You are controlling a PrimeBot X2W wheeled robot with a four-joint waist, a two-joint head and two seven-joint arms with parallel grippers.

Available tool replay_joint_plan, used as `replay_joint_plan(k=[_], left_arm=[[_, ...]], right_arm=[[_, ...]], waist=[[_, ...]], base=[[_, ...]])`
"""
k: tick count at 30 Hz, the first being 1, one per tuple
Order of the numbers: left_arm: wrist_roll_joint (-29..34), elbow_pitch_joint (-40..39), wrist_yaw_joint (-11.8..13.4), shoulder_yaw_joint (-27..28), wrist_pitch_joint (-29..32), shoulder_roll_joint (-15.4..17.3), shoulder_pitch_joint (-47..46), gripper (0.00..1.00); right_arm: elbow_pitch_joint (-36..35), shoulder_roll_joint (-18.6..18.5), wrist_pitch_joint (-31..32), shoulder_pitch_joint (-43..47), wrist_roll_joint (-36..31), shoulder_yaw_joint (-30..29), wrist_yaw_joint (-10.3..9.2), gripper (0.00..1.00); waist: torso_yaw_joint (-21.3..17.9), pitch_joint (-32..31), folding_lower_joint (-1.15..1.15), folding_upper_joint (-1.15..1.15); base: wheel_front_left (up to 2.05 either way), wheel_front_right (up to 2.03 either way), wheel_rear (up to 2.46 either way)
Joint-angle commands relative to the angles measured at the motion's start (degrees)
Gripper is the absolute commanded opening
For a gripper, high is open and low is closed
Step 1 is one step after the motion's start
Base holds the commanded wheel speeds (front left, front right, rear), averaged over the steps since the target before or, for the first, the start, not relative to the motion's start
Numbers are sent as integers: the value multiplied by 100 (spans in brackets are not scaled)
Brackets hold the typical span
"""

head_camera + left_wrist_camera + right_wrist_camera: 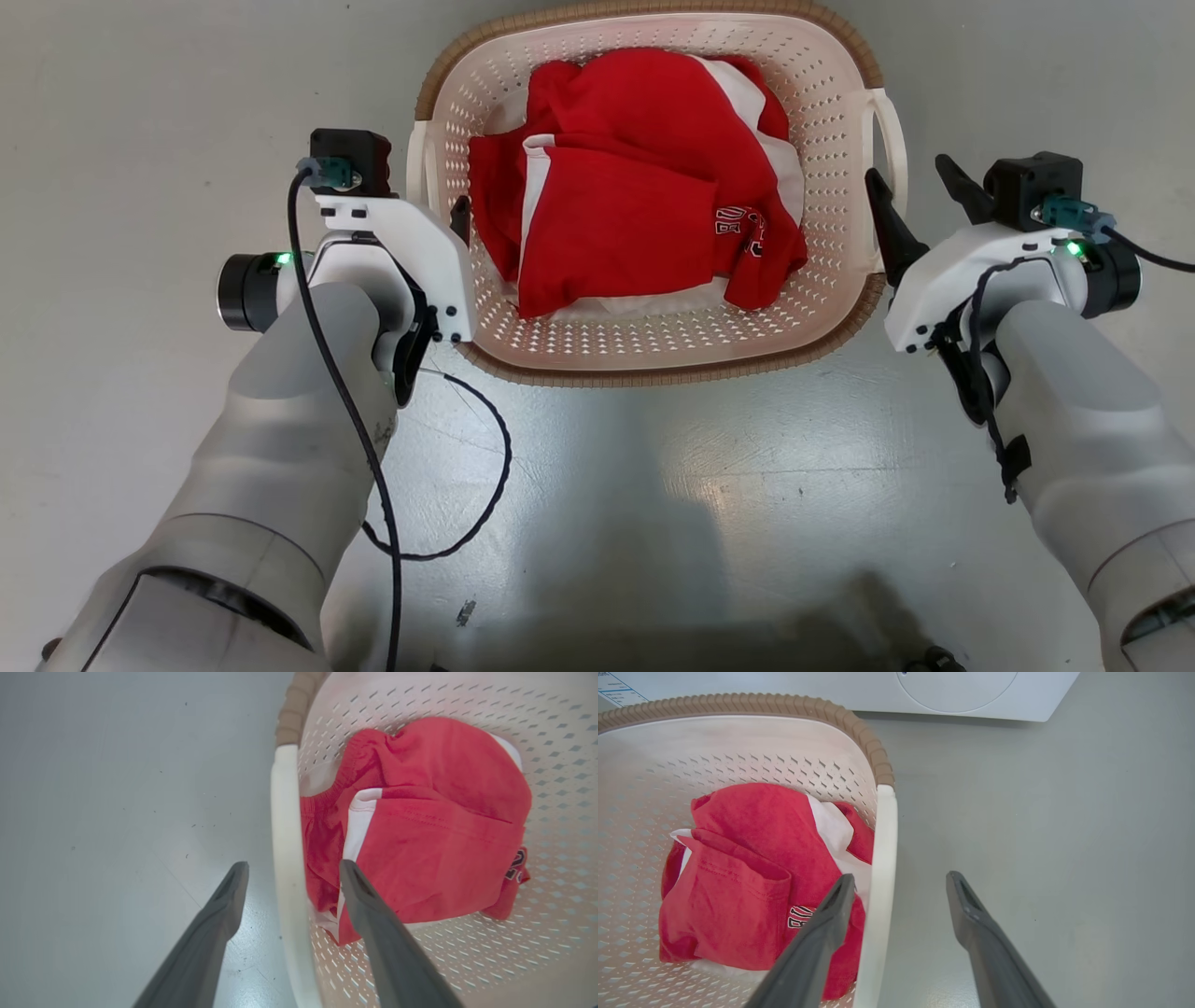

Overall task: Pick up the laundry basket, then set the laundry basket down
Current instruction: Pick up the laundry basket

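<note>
The left gripper takes the laundry basket by its slim white loop handle (416, 163) next, since the perforated body (644, 345) is far wider than the open fingers.
The laundry basket (653, 369), cream perforated plastic with a brown woven-look rim, rests on the grey floor with red and white clothes (635, 187) inside. My left gripper (429, 201) is at the basket's left loop handle (415, 159). In the left wrist view it (292, 865) is open, with the white handle bar (282, 812) between its two fingers. My right gripper (907, 170) is open at the right handle (892, 131). In the right wrist view it (899, 877) straddles the handle bar (885, 835), one finger inside the basket and one outside.
A white washing machine (971, 690) stands just beyond the basket's far side. A black cable (495, 467) hangs in a loop from my left arm over the floor (653, 485). Open floor lies to both sides of the basket.
</note>
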Motion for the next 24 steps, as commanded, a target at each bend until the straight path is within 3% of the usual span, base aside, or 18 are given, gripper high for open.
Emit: replay_joint_plan(k=[1, 22, 23, 24], left_arm=[[-72, -15, 53, 25, 24, 129, -29, 100], [-80, 79, 125, -338, 48, 129, -248, 100], [-50, 83, 106, -383, 69, 129, -267, 66], [-2, 88, 85, -445, 91, 129, -286, 0]], right_arm=[[39, 73, -61, 107, 83, 146, 35, 100], [374, 136, -14, -202, 652, 678, 35, 100], [388, 151, 20, -207, 679, 698, 35, 73], [384, 165, 22, -212, 698, 730, 35, 6]], waist=[[0, 5, 0, 0], [-67, 133, 0, 0], [-73, 137, 0, 0], [-78, 140, 0, 0]], base=[[0, 0, 0], [0, 0, 0], [0, 0, 0], [0, 0, 0]])
